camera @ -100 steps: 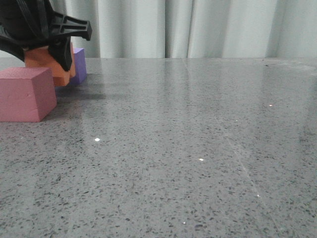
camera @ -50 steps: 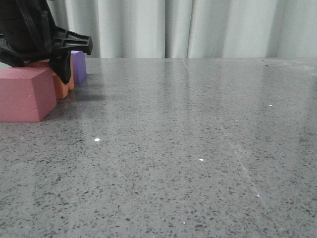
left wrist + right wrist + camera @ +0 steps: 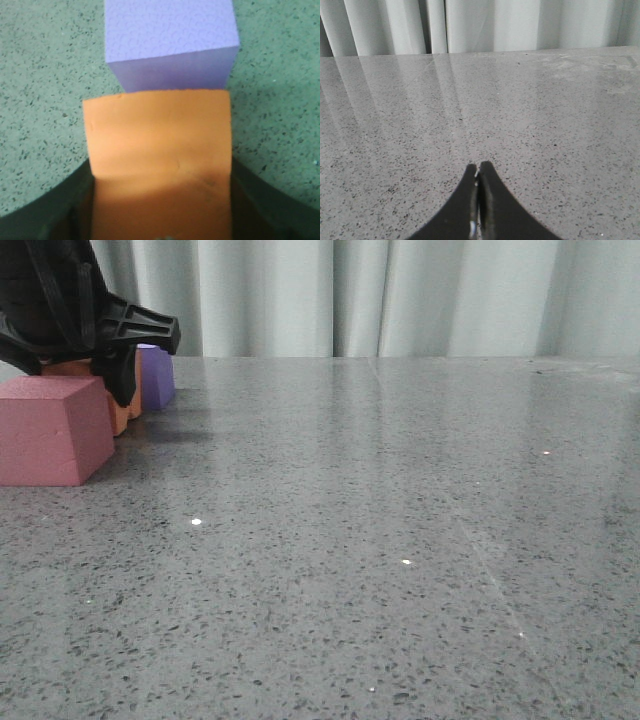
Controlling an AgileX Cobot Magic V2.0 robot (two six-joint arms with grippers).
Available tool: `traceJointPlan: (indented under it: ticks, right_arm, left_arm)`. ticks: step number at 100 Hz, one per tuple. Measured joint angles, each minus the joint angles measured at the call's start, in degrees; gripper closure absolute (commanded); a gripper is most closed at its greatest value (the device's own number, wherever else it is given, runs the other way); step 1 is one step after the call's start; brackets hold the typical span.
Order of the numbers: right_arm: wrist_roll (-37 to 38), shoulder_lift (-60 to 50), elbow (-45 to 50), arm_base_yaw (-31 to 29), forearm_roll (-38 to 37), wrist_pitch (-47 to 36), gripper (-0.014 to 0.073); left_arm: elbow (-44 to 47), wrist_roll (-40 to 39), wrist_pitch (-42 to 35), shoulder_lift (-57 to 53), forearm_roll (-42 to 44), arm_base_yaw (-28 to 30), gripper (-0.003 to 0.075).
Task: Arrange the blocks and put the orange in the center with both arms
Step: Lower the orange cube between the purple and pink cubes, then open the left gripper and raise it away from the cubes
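The orange cube's base (image 3: 120, 428) is at the grey speckled table between its neighbours in the front view. My left gripper should open now.
My left gripper (image 3: 112, 358) is at the far left of the table, shut on the orange cube (image 3: 121, 414). The orange cube sits low, at the table surface, between the pink-red cube (image 3: 50, 430) in front and the purple cube (image 3: 157, 376) behind. In the left wrist view the orange cube (image 3: 157, 145) fills the space between my black fingers (image 3: 250, 205), and its far edge meets the purple cube (image 3: 170, 40). My right gripper (image 3: 478, 169) is shut and empty, above bare table. It does not show in the front view.
The grey speckled table (image 3: 380, 540) runs wide to the right of the cubes. White curtains (image 3: 400, 295) hang behind its far edge. The pink-red cube stands close to the left edge of the front view.
My left gripper has come down slightly with the orange cube, to the table between the pink-red and purple cubes. The right gripper is unchanged.
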Motion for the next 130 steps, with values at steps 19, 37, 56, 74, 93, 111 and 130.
traceJointPlan:
  ticks: [19, 37, 56, 74, 93, 111, 130]
  right_arm:
    - [0.00, 0.00, 0.00, 0.00, 0.00, 0.00, 0.0661]
    - [0.00, 0.00, 0.00, 0.00, 0.00, 0.00, 0.0661]
    - [0.00, 0.00, 0.00, 0.00, 0.00, 0.00, 0.0661]
    - [0.00, 0.00, 0.00, 0.00, 0.00, 0.00, 0.0661]
    - [0.00, 0.00, 0.00, 0.00, 0.00, 0.00, 0.0661]
    - [0.00, 0.00, 0.00, 0.00, 0.00, 0.00, 0.0661]
    - [0.00, 0.00, 0.00, 0.00, 0.00, 0.00, 0.0661]
  left_arm:
    - [0.00, 0.34, -2.61, 0.00, -2.30, 0.00, 0.0273]
    - [0.00, 0.33, -2.98, 0.00, -3.47, 0.00, 0.0144]
    - [0.00, 1.23, -2.88, 0.00, -4.74, 0.00, 0.0119]
    - [0.00, 1.57, -2.29, -2.64, -5.10, 0.00, 0.0120]
    - [0.00, 3.26, -0.66, -10.55, -5.19, 0.00, 0.0120]
    - [2.34, 5.72, 0.39, -20.94, -5.19, 0.00, 0.0120]
    - [11.32, 6.15, -1.16, -34.87, -2.85, 0.00, 0.0127]
